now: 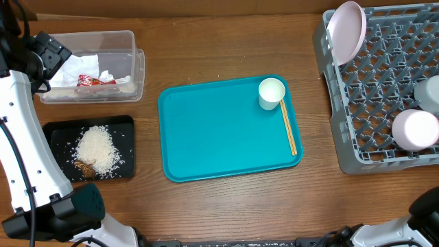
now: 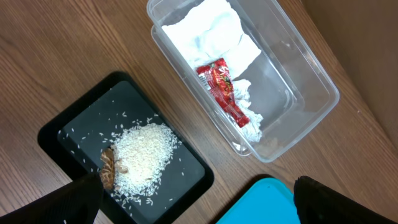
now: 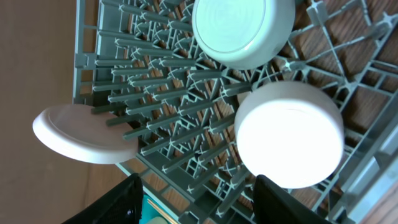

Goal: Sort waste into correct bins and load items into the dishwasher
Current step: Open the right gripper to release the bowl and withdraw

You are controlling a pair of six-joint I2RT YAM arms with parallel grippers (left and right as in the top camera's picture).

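Next, my right gripper pinches the white cup's rim point(image 1: 265, 86) away from the chopsticks, which leaves the cup's body free to load into the rack point(image 1: 370, 103).
The clear tub point(image 1: 130, 41) holds white napkins point(image 2: 211, 31) and a red wrapper point(image 2: 224, 90). The black tray point(image 1: 55, 134) holds rice point(image 2: 146, 152) and brown scraps point(image 2: 109, 167). A white cup point(image 1: 271, 92) and chopsticks point(image 1: 289, 127) lie on the teal tray point(image 1: 212, 137). The grey rack point(image 1: 370, 103) holds an upright plate point(image 1: 345, 31) and two upturned bowls point(image 1: 415, 129) point(image 1: 429, 92). My left gripper point(image 2: 196, 186) is open and empty, high above the tub and black tray. My right gripper point(image 3: 196, 199) is open and empty above the rack point(image 3: 161, 93).
The left arm's white link runs along the table's left edge, with its wrist point(image 1: 48, 55) by the tub. The rack's near-left part has free pegs. In the right wrist view the plate point(image 3: 81, 134) leans at the rack's edge.
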